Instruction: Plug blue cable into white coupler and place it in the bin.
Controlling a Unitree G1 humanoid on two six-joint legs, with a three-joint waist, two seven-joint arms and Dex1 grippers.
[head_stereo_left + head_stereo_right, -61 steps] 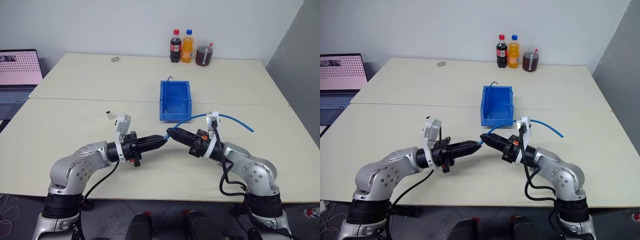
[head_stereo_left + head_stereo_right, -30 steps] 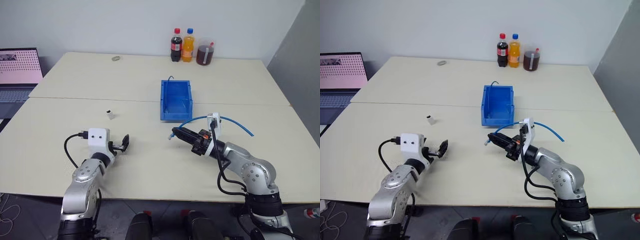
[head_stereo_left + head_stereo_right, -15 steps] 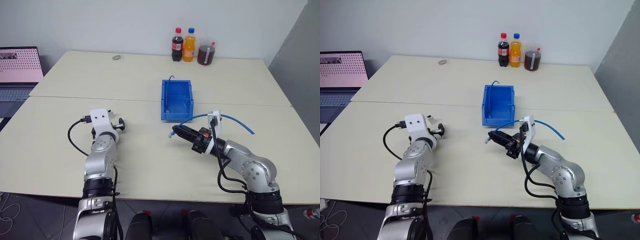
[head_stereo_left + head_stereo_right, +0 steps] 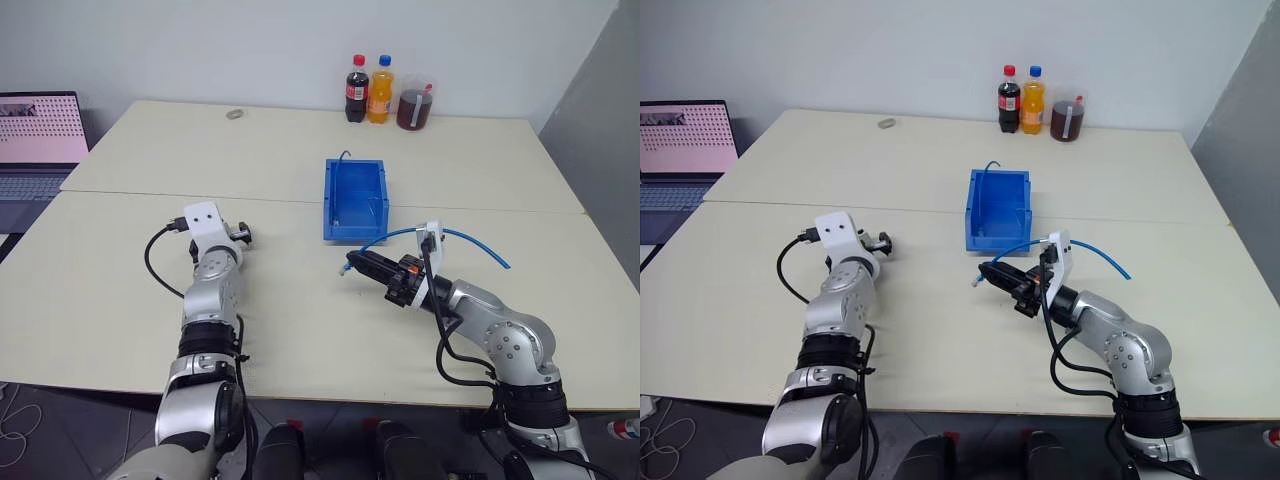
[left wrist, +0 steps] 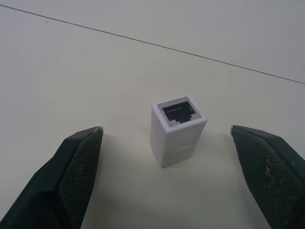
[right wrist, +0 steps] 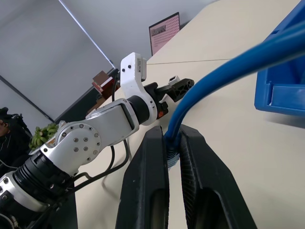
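My left gripper closes on the white coupler (image 5: 177, 129) now: in the left wrist view its fingers are on both sides. Closing now would catch it.
The white coupler (image 5: 177, 129) stands upright on the table with its dark socket facing up. My left gripper (image 5: 166, 129) is open, with one finger on either side of the coupler and clear of it; it sits left of the centre of the table (image 4: 243, 235). My right gripper (image 4: 352, 264) is shut on the blue cable (image 4: 470, 240) close to its plug end. The rest of the cable arcs back over that arm. The blue bin (image 4: 355, 232) stands just beyond my right gripper.
Two drink bottles (image 4: 366, 90) and a cup of dark liquid (image 4: 411, 108) stand at the table's far edge. A small greyish object (image 4: 235, 114) lies at the far left. A laptop (image 4: 35, 140) sits off the table's left side.
My left arm has swung away from the right gripper and reached forward, so its open fingers now stand on either side of the coupler. The right gripper holds the cable in the same place.
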